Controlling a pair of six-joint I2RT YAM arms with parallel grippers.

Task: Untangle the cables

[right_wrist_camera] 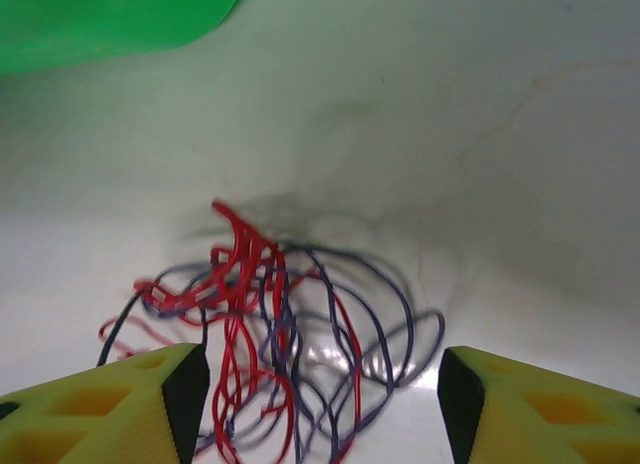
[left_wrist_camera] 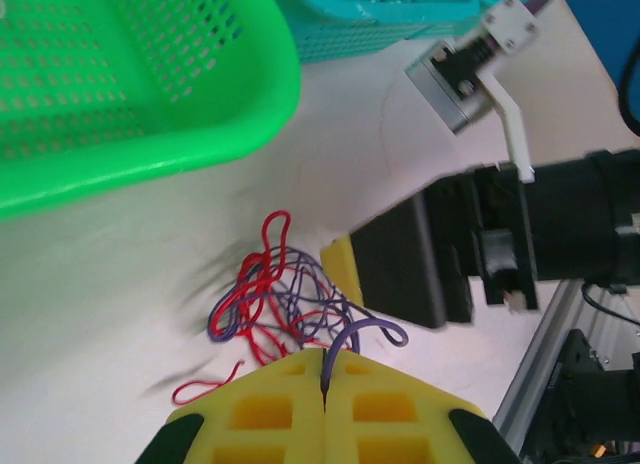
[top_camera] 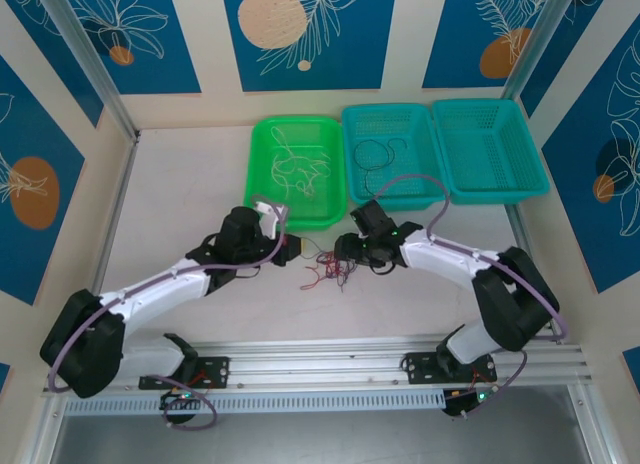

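I will next grab a piece of red cable in the tangle with my right gripper to untangle the cables. Pieces of purple cable stay free for my left gripper.
A tangle of thin red and purple cables point(top_camera: 326, 272) lies on the white table between my two grippers. My left gripper point(left_wrist_camera: 325, 372) is shut, its yellow fingers pressed together on one purple cable that loops out toward the tangle point(left_wrist_camera: 272, 302). From above, the left gripper point(top_camera: 291, 250) sits just left of the pile. My right gripper point(right_wrist_camera: 322, 394) stands open over the tangle point(right_wrist_camera: 285, 324), with strands lying between its black pads and nothing gripped. In the top view the right gripper point(top_camera: 346, 252) is at the pile's right edge.
Behind the pile stands a green basket point(top_camera: 254, 169) holding white cables point(top_camera: 300, 169). Beside it is a teal basket point(top_camera: 392, 111) with a black cable point(top_camera: 378, 152), then a second teal basket point(top_camera: 490, 149). The green basket's rim point(left_wrist_camera: 150, 154) is close to the left gripper.
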